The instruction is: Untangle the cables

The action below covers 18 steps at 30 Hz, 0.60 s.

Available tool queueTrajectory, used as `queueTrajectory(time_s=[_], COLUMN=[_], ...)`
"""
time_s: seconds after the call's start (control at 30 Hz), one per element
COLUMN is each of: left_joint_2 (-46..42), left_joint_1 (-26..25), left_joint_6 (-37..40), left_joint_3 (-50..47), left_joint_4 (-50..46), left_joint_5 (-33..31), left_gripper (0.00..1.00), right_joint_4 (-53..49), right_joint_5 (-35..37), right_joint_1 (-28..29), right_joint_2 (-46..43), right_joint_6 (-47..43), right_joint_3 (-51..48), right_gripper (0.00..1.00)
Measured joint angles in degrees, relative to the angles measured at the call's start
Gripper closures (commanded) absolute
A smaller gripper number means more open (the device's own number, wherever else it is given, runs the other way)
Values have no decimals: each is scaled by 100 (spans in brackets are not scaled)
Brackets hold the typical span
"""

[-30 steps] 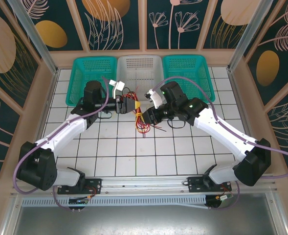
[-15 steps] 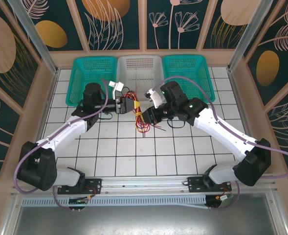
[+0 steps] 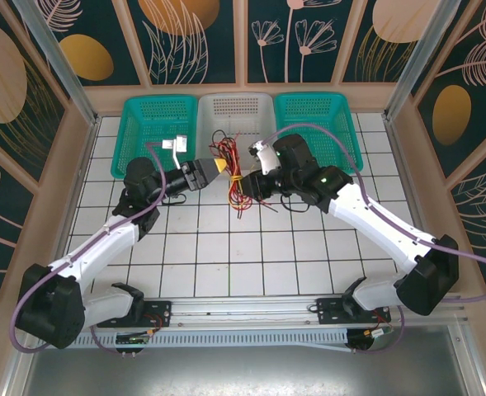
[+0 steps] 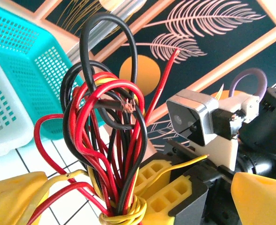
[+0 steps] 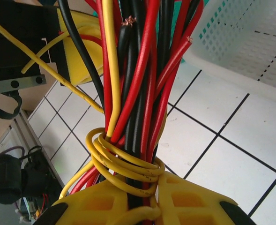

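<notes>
My left gripper needs to move about 2 cm down and about 1 cm outward before it closes on the bundle (image 3: 232, 164) (image 4: 115, 183). My yellow fingers stop short of the bundle, so they would miss it if I closed now.
The cables (image 3: 236, 175) form one bundle of thin red, black and yellow wires, bound low down by a few turns of yellow wire (image 5: 123, 164). My right gripper (image 5: 149, 208) is shut on the bundle just below that binding, holding it up over the tiles (image 3: 247, 183). Loops of the cables (image 4: 107, 117) fan out above the binding, and one bare yellow end (image 4: 194, 161) sticks out sideways. My left gripper (image 3: 218, 167) stands open just left of the bundle. Its yellow fingers (image 4: 16, 199) are spread wide, with a loose yellow wire lying across one of them.
Three baskets line the far edge: teal (image 3: 156, 124), white (image 3: 236, 109) and teal (image 3: 318, 120). The bundle hangs just in front of the white basket (image 5: 250, 42). White tiled floor (image 3: 226, 247) lies open nearer the arm bases.
My left gripper has opened wider and drawn back to the left. The right gripper has carried the bundle a little farther toward the white basket.
</notes>
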Motion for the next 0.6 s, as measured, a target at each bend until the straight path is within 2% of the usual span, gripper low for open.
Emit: queueTrajectory(time_s=[0.43,0.6], left_joint_2=[461,573], left_joint_1=[-7,-11], left_joint_6=[-382,-490], left_joint_3=[0,9], left_joint_4=[354,533], left_joint_5=[282,439], left_gripper=[2,19], right_joint_4=[483,562], right_joint_5=[-282,-356], right_joint_1=[55,262], right_joint_2=[4,162], right_joint_6=[271,278], right_joint_3=[-59,-59], right_gripper=[82,82])
